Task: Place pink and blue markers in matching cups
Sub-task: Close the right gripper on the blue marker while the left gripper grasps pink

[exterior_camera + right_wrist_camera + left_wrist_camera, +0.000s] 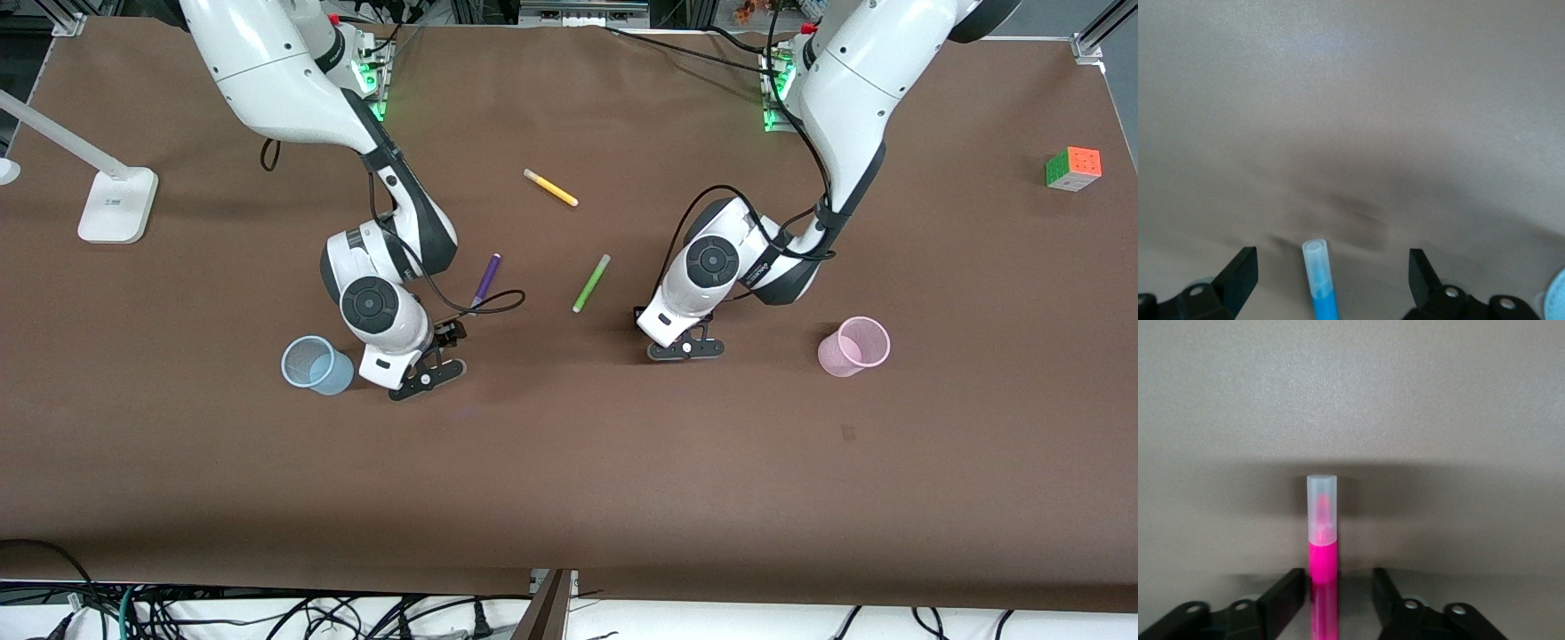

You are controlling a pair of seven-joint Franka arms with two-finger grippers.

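Note:
My right gripper grabs the blue marker by its clear-end with the cap (1318,267) next, to get it into the blue marker's matching cup (1555,300).
The pink marker (1323,547) lies on the brown table between the fingers of my left gripper (1337,579), which is open around it; one finger (1290,590) is close to the marker and the other stands apart. In the front view my left gripper (685,348) is low over the table and hides the marker. The blue marker (1321,283) lies between the wide-open fingers of my right gripper (1331,259). My right gripper (428,375) is beside the light blue cup (315,364). The pale pink cup (854,346) stands toward the left arm's end.
A purple marker (485,280), a lime-green marker (591,283) and a yellow marker (551,188) lie between the arms, farther from the front camera. A colour cube (1073,168) sits at the left arm's end. A white lamp base (116,204) stands at the right arm's end.

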